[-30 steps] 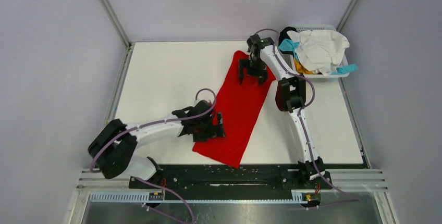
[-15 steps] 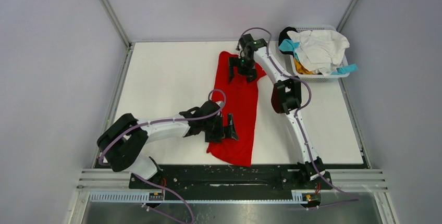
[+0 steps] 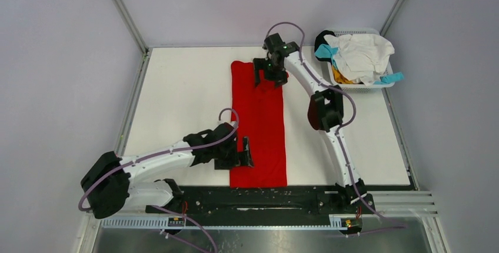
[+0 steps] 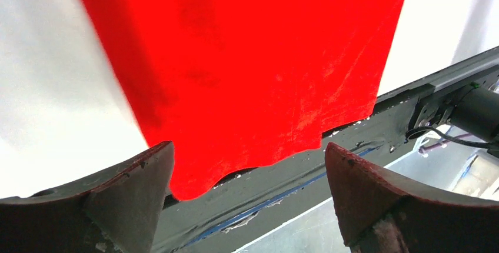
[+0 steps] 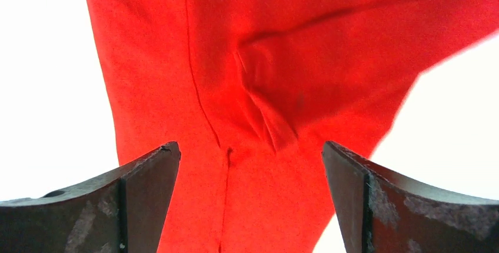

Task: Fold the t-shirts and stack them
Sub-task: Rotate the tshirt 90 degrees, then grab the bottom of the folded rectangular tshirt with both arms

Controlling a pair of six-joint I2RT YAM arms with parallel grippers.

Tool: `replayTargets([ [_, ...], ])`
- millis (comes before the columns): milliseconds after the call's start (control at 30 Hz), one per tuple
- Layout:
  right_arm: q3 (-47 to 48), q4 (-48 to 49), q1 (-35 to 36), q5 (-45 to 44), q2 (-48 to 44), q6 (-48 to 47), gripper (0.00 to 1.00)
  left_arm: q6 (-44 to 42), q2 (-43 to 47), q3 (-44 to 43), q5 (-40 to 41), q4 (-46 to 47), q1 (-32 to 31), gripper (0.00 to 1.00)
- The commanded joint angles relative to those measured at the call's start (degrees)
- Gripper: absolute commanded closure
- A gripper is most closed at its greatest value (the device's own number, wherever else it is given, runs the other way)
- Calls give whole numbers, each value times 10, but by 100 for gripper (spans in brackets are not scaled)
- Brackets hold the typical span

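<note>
The red t-shirt needs folding, so my left gripper should grab the red t-shirt's near hem corner (image 3: 233,184) (image 4: 186,189) next. The other hem corner stays free for my right gripper.
The red t-shirt (image 3: 257,122) lies as a long narrow strip down the middle of the table. It also shows in the left wrist view (image 4: 247,65) and the right wrist view (image 5: 276,88). My left gripper (image 3: 246,152) is open at the strip's near left edge, with its jaws wide apart and empty in the left wrist view (image 4: 250,173). My right gripper (image 3: 269,78) is open over the strip's far end, with its jaws wide apart over a seam and a small fold (image 5: 250,173). White, teal, orange and black shirts (image 3: 360,56) lie heaped in the basket.
The white lattice basket (image 3: 376,87) stands at the back right corner. The black rail (image 3: 259,197) runs along the table's near edge, just below the shirt's hem. Grey walls enclose the table at the back, left and right.
The red shirt has swung from a slant to a straight strip running front to back. My right gripper has moved left with the far end. My left gripper has shifted left and nearer.
</note>
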State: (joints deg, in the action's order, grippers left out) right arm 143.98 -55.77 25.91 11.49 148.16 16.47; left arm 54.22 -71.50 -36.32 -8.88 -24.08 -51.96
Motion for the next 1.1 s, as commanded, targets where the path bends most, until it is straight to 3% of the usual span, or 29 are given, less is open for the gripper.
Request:
replayTargets([
  [0, -83, 10, 23, -95, -160, 0, 0, 20, 83, 10, 83, -55, -1, 1],
  [167, -250, 17, 56, -137, -271, 17, 1, 40, 121, 37, 86, -62, 0, 1],
  [367, -661, 183, 70, -117, -521, 100, 0, 51, 142, 88, 55, -50, -1, 3],
  [567, -958, 265, 97, -18, -701, 174, 5, 60, 157, 127, 7, -8, -12, 23],
  [800, -1111, 295, 184, 64, -805, 254, 19, 76, 128, 148, 3, 31, -23, 44],
  [1067, -1151, 364, 219, 66, -786, 295, 39, 74, 85, 144, 10, 33, -29, 69],
])
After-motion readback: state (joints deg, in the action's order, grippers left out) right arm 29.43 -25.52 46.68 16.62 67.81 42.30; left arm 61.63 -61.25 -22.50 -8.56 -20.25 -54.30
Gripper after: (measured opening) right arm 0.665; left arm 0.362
